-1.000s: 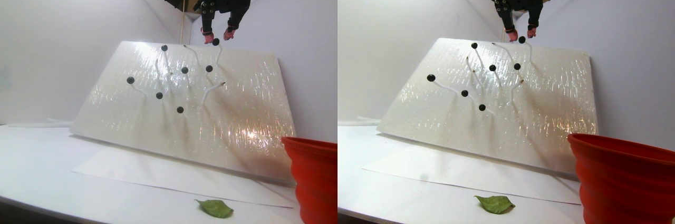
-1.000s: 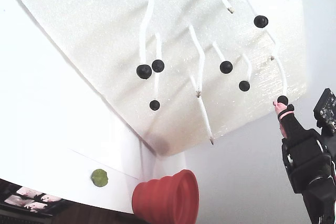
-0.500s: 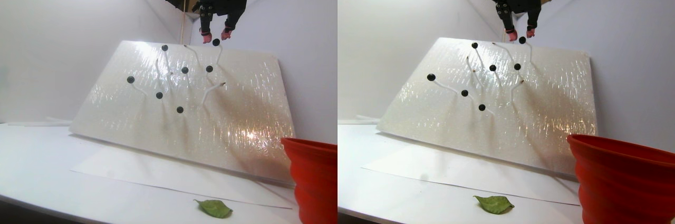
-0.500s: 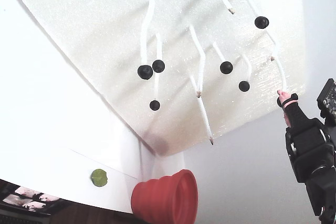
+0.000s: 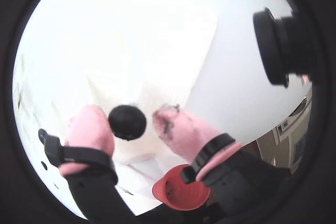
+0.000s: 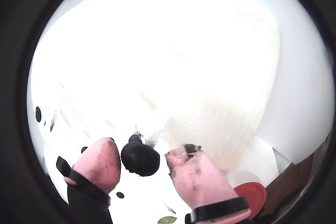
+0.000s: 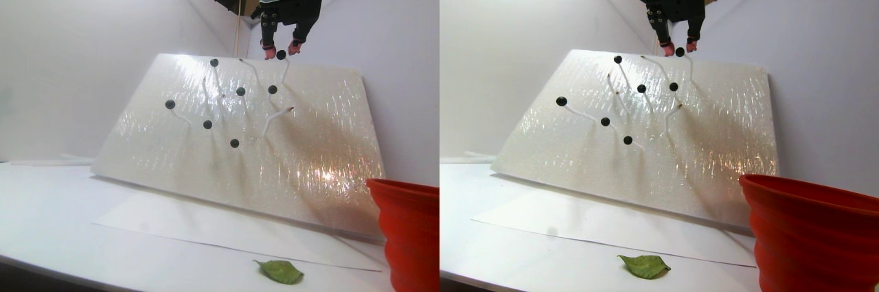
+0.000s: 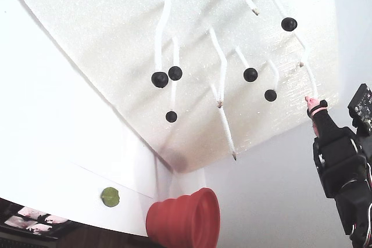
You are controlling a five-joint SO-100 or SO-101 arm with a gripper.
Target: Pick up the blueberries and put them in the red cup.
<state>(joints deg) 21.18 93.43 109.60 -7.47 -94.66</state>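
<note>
Next, my gripper grabs the top blueberry, around its round body (image 5: 127, 122), to drop it into the red cup (image 5: 180, 187).
Several blueberries (image 7: 240, 91) sit on white stems stuck in a leaning foam board (image 7: 309, 148); the fixed view shows them too, one of them a blueberry (image 8: 250, 74) near the middle. My gripper (image 7: 278, 49) is at the board's top edge, open. Its pink fingertips (image 5: 89, 129) straddle the top blueberry (image 5: 127, 121), with a gap on the right side. In a wrist view the gripper (image 6: 143, 151) frames that blueberry (image 6: 140, 158), still on its stem. In the fixed view the gripper (image 8: 312, 103) hides it. The red cup (image 7: 405, 230) stands at the lower right, apart from the board.
A green leaf (image 7: 280, 271) lies on the white table in front of the board, near the red cup (image 8: 183, 219). White walls close in behind the board. A sheet of paper (image 7: 206, 227) lies flat under the board's lower edge.
The gripper has shifted slightly along the board's top edge. The top berry, seen beside the fingertip in the fixed view a second ago, is now hidden behind the finger.
</note>
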